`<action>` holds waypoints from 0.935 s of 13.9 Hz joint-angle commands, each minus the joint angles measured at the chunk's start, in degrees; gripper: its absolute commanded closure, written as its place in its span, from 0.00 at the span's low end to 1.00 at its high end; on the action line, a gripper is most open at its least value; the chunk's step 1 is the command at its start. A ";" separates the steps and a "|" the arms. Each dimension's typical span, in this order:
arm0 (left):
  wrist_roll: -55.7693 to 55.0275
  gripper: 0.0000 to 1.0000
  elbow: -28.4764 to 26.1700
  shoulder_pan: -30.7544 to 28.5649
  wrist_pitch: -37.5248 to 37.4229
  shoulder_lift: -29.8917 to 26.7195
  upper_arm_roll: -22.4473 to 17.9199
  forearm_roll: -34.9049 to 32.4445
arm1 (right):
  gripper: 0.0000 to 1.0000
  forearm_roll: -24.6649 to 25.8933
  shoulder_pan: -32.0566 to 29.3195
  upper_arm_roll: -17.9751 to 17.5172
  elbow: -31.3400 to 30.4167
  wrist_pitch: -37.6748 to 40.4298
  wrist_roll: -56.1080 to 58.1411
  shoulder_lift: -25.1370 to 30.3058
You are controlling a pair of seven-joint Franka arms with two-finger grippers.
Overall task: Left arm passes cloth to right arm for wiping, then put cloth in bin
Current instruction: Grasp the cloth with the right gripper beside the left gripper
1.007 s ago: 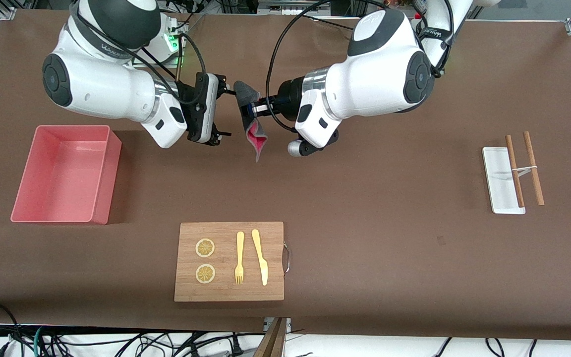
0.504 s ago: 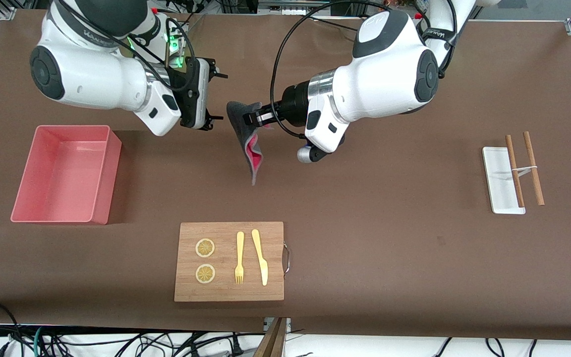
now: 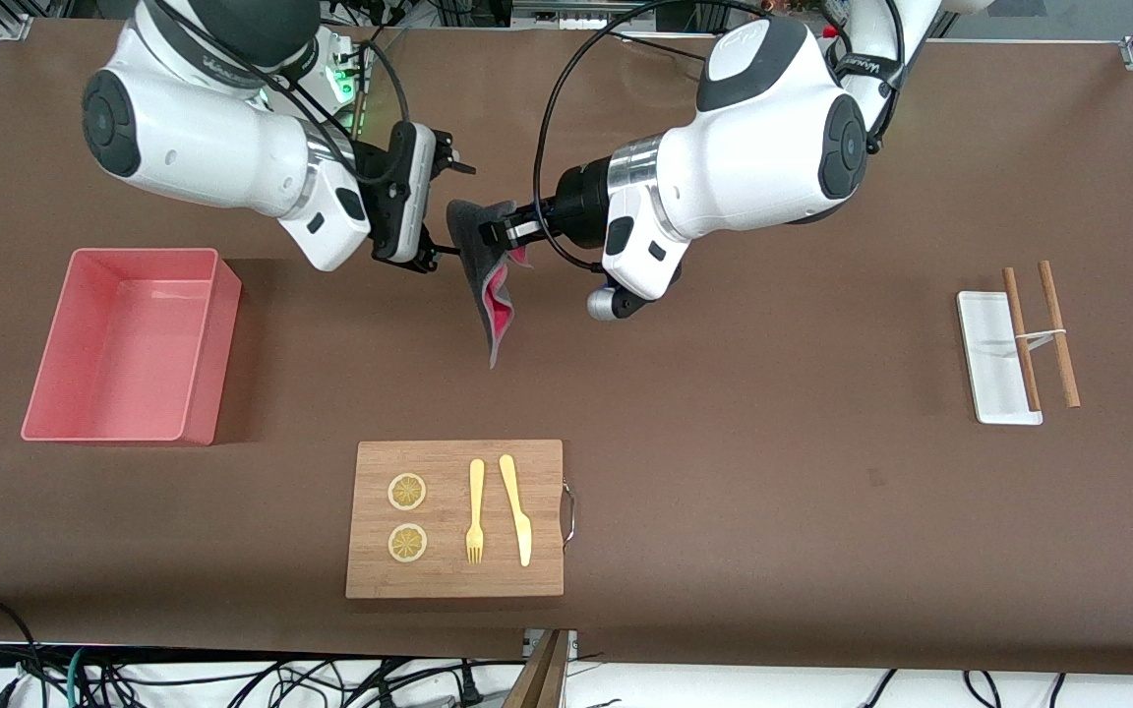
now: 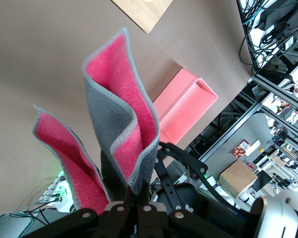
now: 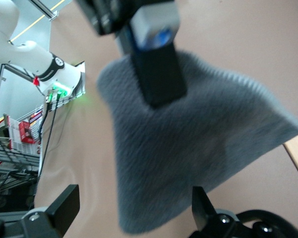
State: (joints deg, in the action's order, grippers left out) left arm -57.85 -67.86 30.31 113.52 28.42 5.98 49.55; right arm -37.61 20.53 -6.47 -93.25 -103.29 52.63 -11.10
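My right gripper pinches the dark grey cloth by its free corner (image 5: 139,218) next. Then it takes over the cloth for wiping.
My left gripper (image 3: 488,232) is shut on the top corner of the cloth (image 3: 490,300). The cloth is dark grey outside and pink inside, and hangs above the table's middle. In the left wrist view the cloth (image 4: 120,119) rises from the closed left gripper (image 4: 139,192). My right gripper (image 3: 450,211) is open, level with the cloth's top edge and right beside it. In the right wrist view its fingers (image 5: 64,204) stand wide, with the cloth (image 5: 188,148) before them. The pink bin (image 3: 203,344) sits empty toward the right arm's end.
A wooden cutting board (image 3: 542,492) lies nearer the front camera, bearing two lemon slices, a yellow fork and a yellow knife. A small white rack (image 3: 984,364) with two wooden bars lies toward the left arm's end.
My right gripper, drawn back half a second ago, has come close to the cloth again. My left gripper still holds the cloth, which hangs slightly nearer the front than a second ago.
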 commanded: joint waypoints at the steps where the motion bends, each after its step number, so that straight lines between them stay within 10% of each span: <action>1: -1.65 1.00 0.54 0.71 0.47 -0.21 0.00 -0.16 | 0.02 0.17 0.30 -1.08 -0.35 -2.36 -0.69 -0.24; 5: -1.92 1.00 0.53 1.24 0.47 -0.21 0.00 -0.95 | 0.89 2.10 -0.05 -1.08 -0.35 -2.27 -0.78 -0.24; 9: -2.01 1.00 0.45 1.15 0.38 -0.21 0.00 -0.95 | 1.00 1.93 -1.54 -0.82 -0.35 -1.57 0.63 -0.24; 10: -2.01 0.85 0.53 1.15 0.47 -0.21 0.00 -0.95 | 1.00 2.10 -1.89 -0.73 -0.35 -1.57 0.54 -0.15; 12: -1.92 0.00 0.45 1.15 0.38 -0.21 -0.44 -2.78 | 1.00 3.50 -2.42 -0.65 -0.18 -0.78 0.54 0.55; 13: -1.92 0.00 0.53 0.89 0.12 -0.82 -0.18 -5.76 | 1.00 5.16 -2.51 -0.65 0.00 -0.78 0.45 0.99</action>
State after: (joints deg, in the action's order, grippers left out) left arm -58.43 -67.85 31.05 113.54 28.40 6.02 47.70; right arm -34.76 18.71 -6.87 -93.22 -105.03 52.73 -11.71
